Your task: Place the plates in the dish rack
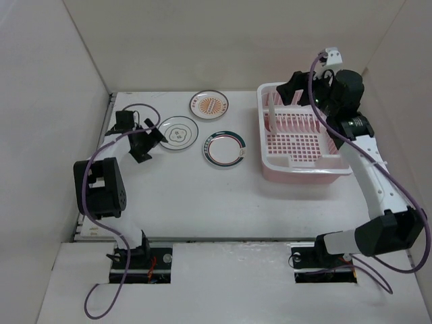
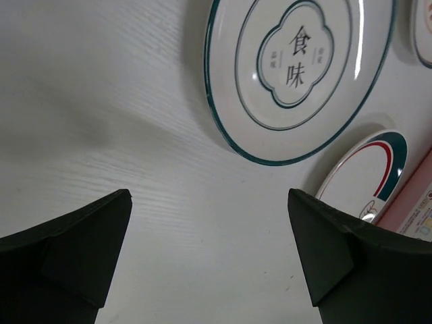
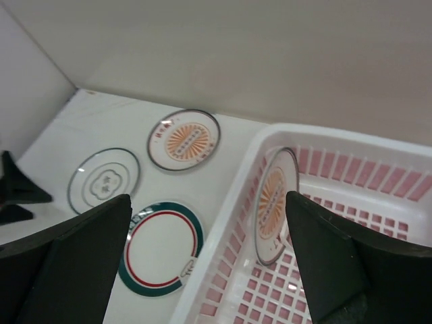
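Observation:
The left gripper will next grab the flower-outline plate by its near rim (image 1: pixel 166 146) (image 2: pixel 260 159), so that the rim beside its grip stays free for the right gripper.
Three plates lie flat on the table: an orange-patterned plate (image 1: pixel 209 104) (image 3: pixel 183 140), a flower-outline plate (image 1: pixel 179 133) (image 2: pixel 297 67) (image 3: pixel 103 180), and a dark-ringed plate (image 1: pixel 225 149) (image 2: pixel 364 179) (image 3: pixel 162 248). A second orange-patterned plate (image 3: pixel 273 202) (image 1: pixel 272 111) stands upright in the left end of the dish rack (image 1: pixel 307 167) (image 3: pixel 233 206). My left gripper (image 1: pixel 152 144) (image 2: pixel 209 263) is open and empty, low over the table just left of the flower-outline plate. My right gripper (image 1: pixel 289 94) (image 3: pixel 209 263) is open and empty above the rack's far left corner.
White walls enclose the table on the left, back and right. The rack's pink corner (image 2: pixel 413 212) shows beyond the dark-ringed plate in the left wrist view. The left gripper's fingers (image 3: pixel 15 196) show at the left edge of the right wrist view.

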`<state>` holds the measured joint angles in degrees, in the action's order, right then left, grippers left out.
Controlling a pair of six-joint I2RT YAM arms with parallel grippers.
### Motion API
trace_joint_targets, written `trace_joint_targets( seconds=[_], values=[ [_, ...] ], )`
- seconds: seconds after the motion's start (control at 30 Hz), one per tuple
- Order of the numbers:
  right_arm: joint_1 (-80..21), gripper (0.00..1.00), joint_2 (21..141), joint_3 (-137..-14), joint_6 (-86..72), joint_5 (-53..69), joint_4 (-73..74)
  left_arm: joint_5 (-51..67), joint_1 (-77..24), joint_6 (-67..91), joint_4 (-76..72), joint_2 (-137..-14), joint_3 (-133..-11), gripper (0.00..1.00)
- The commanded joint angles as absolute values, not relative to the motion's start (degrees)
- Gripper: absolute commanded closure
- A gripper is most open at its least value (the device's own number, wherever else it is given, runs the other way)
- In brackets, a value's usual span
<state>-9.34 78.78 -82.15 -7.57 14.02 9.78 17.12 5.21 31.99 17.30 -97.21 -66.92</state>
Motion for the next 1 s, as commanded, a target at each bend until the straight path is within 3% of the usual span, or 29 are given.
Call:
trace_joint_targets(
  seconds=[0.0, 0.43, 0.6, 0.73, 0.83, 0.9, 0.97],
  values=[
    [-9.0, 0.00, 76.5, -84.4, -8.7, 22.9, 8.3, 26.9, 5.4, 35.6, 8.9, -98.7, -63.3, 0.00],
    [-10.6, 0.00, 71.3, -85.4, -8.7, 28.2, 8.3, 31.0, 5.9, 45.3, -9.7, -111.1, -59.8, 0.00],
    [-11.2, 0.00, 70.0, -85.4, -8.7, 28.2, 8.3, 27.3, 5.9, 49.4, -10.8, -111.1, -59.8, 0.08],
    [-11.8, 0.00, 70.0, -86.6, -8.7, 28.7, 8.3, 24.8, 5.9, 51.1, -8.1, -110.6, -60.4, 0.25],
    [-11.8, 0.00, 70.0, -88.7, -8.7, 28.7, 8.9, 24.3, 5.9, 51.6, -7.4, -110.6, -61.1, 0.43],
    [-12.9, 0.00, 70.8, -90.5, -8.7, 27.4, 10.3, 23.7, 5.9, 52.1, -6.9, -110.6, -61.6, 0.61],
    [-13.4, 0.00, 71.8, -91.1, -8.7, 27.4, 11.0, 23.7, 5.9, 52.7, -6.2, -111.2, -61.6, 0.70]
  ],
)
